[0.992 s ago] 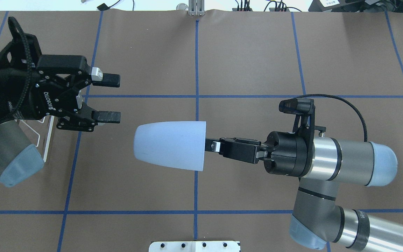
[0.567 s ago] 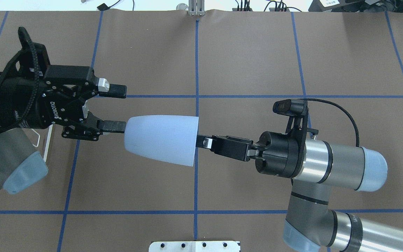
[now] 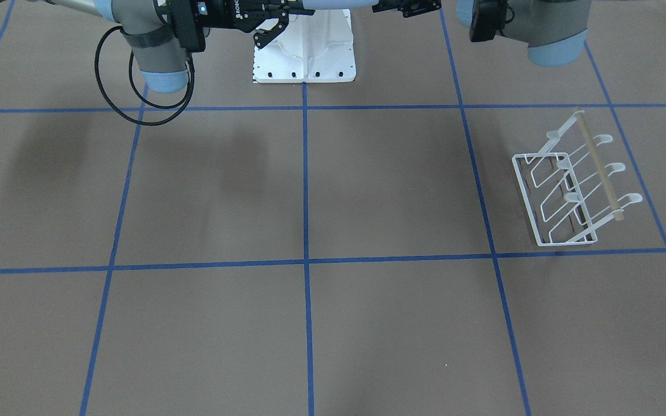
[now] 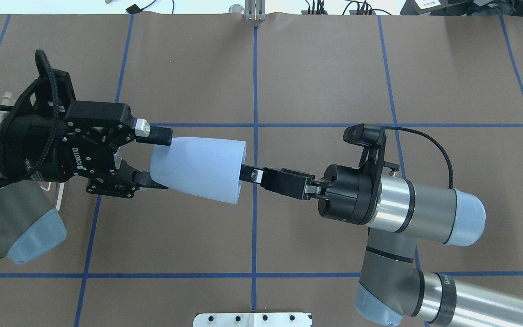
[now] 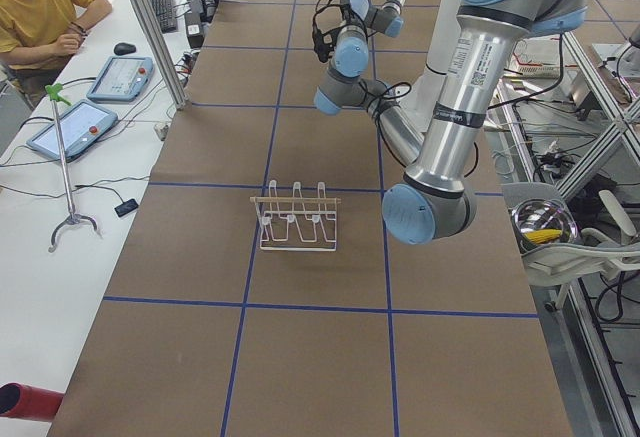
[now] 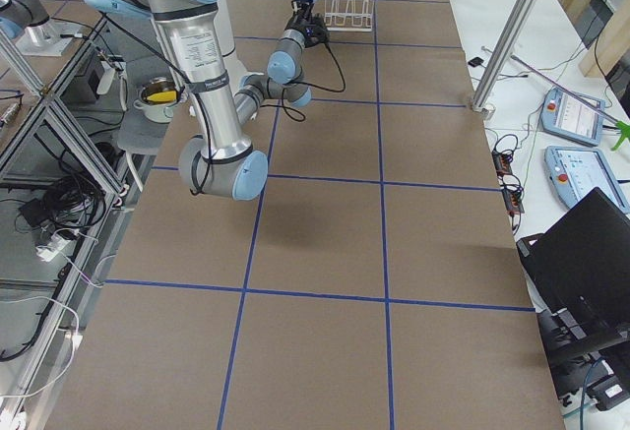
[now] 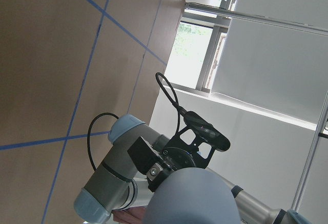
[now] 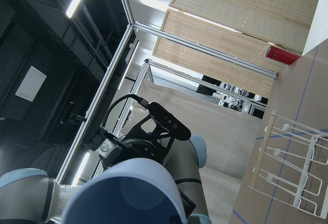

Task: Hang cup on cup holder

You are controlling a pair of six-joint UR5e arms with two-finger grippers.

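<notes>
My left gripper takes hold of the cup by its narrow base next, since this leaves the cup's opening free to slide onto the cup holder.
The light blue cup [image 4: 198, 169] lies on its side in the air above the table's middle, base pointing left. My right gripper [image 4: 247, 174] is shut on its rim, one finger inside the mouth. My left gripper [image 4: 156, 159] is open, its two fingers [image 4: 160, 135] straddling the cup's base without closing. The left wrist view shows the cup's base [image 7: 192, 198]; the right wrist view shows its mouth [image 8: 123, 193]. The white wire cup holder [image 3: 576, 179] with its wooden rod stands on the table on my left, below my left arm, and is mostly hidden in the overhead view.
The cup holder also shows in the side views [image 5: 295, 219] [image 6: 349, 7]. A white base plate [image 3: 304, 52] sits at the robot's edge. An operator [image 5: 40, 7] sits at a side bench with tablets. A metal bowl [image 5: 545, 225] stands off the table.
My right arm carried the cup leftward. My left gripper moved right and toward it, and its open fingers now sit around the cup's base.
</notes>
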